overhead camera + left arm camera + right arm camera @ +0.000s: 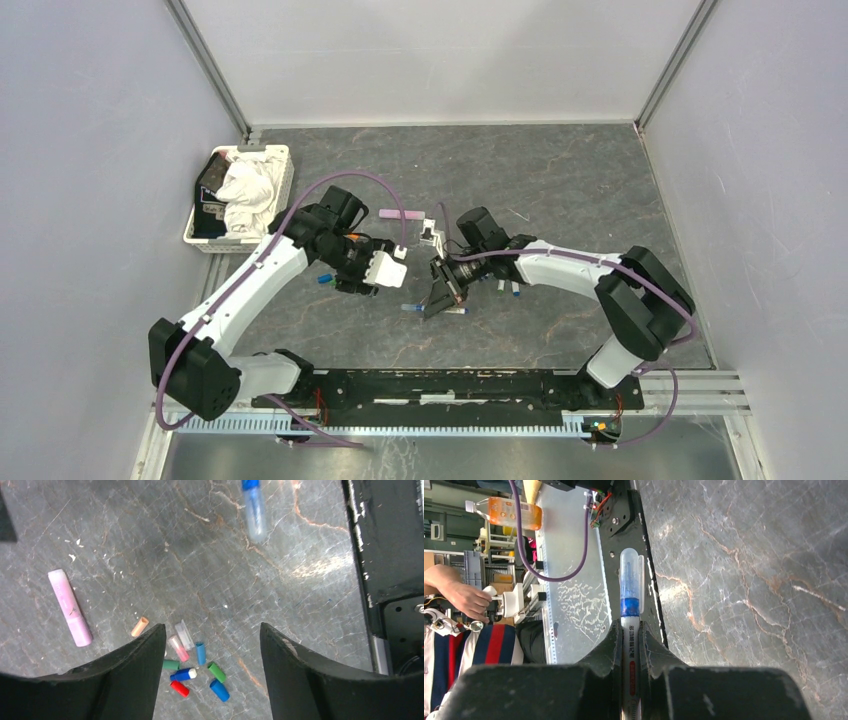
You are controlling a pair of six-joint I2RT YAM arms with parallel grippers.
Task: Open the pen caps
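The robot's left gripper needs to grab the clear cap (631, 575) near the white pen's blue collar to open the cap, and it should leave the pen to the right gripper.
Several pen caps (200, 653) lie loose on the grey table in blue, green, red, pink, orange and clear plastic. My left gripper (212, 630) hangs open above them with nothing between its fingers; from above, the left gripper (375, 275) is right of a blue cap (325, 279). My right gripper (631, 630) is shut on a white pen (631, 655) with a blue collar, and a clear cap (631, 575) sits on its tip. From above, the right gripper (440, 293) is at mid-table. A blurred clear tube with a blue end (254, 510) shows at the top.
A pink marker (70, 607) lies left of the caps, also seen as the pink marker (400, 213) from above. A white basket (205, 240) holding a white cloth stands at the far left. The black base rail (450, 385) runs along the near edge.
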